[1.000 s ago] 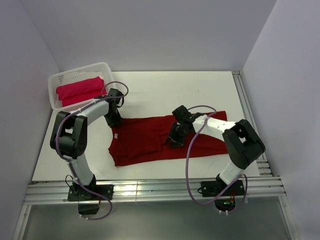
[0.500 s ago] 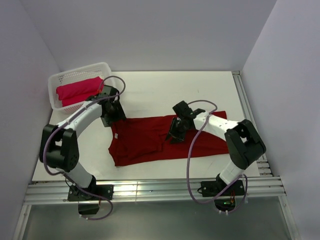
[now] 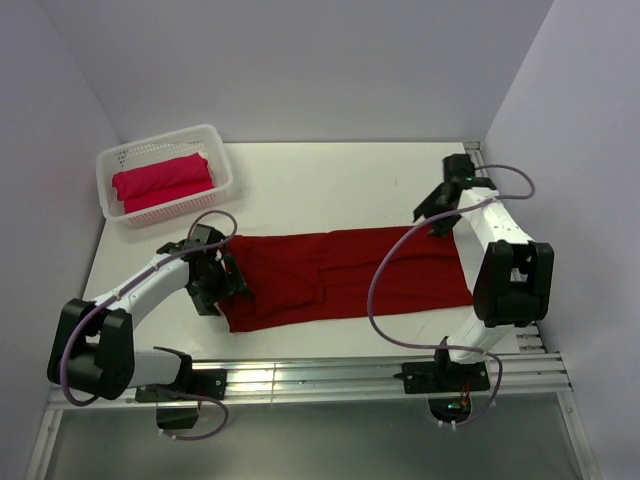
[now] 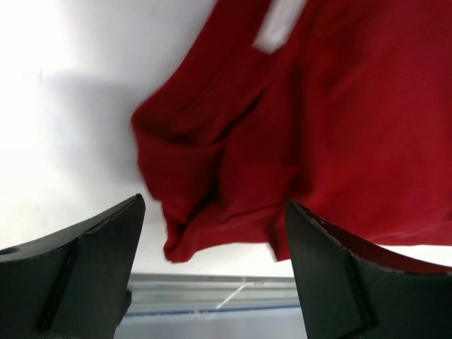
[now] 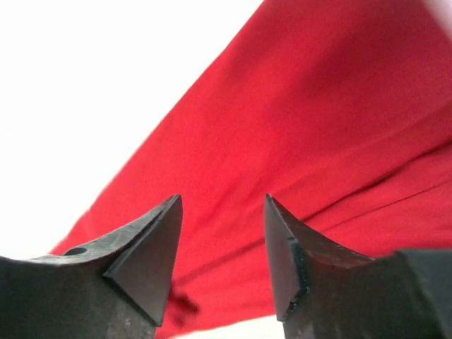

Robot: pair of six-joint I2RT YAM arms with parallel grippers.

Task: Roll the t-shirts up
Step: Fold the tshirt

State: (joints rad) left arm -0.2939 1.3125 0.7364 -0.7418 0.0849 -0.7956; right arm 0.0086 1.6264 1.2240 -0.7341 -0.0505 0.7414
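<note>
The left gripper picks up the dark crimson t-shirt (image 3: pixel 345 275) by its bunched corner (image 3: pixel 234 311) next, to turn the t-shirt lengthwise and straight for rolling.
A dark crimson t-shirt (image 3: pixel 345 275) lies spread out flat across the middle of the white table (image 3: pixel 330 185). My left gripper (image 3: pixel 222 283) hangs open over its left edge. In the left wrist view, a bunched corner of the cloth (image 4: pixel 212 183) lies between the wide-apart fingers (image 4: pixel 92 261), untouched. My right gripper (image 3: pixel 437 218) hovers open above the shirt's far right corner. The right wrist view shows only smooth red cloth (image 5: pixel 304 120) under the empty gap (image 5: pixel 222 201). A brighter pinkish-red t-shirt (image 3: pixel 160 180) lies rolled in the basket.
The white perforated basket (image 3: pixel 165 139) stands at the far left corner. A metal rail (image 3: pixel 300 378) runs along the near table edge and another along the right side (image 3: pixel 492 215). Walls close in at left, back and right.
Both grippers opened. The left arm swung from the shirt's far left corner toward its near left edge. The right arm moved from mid-shirt to the far right corner. The shirt now lies much as it did before.
</note>
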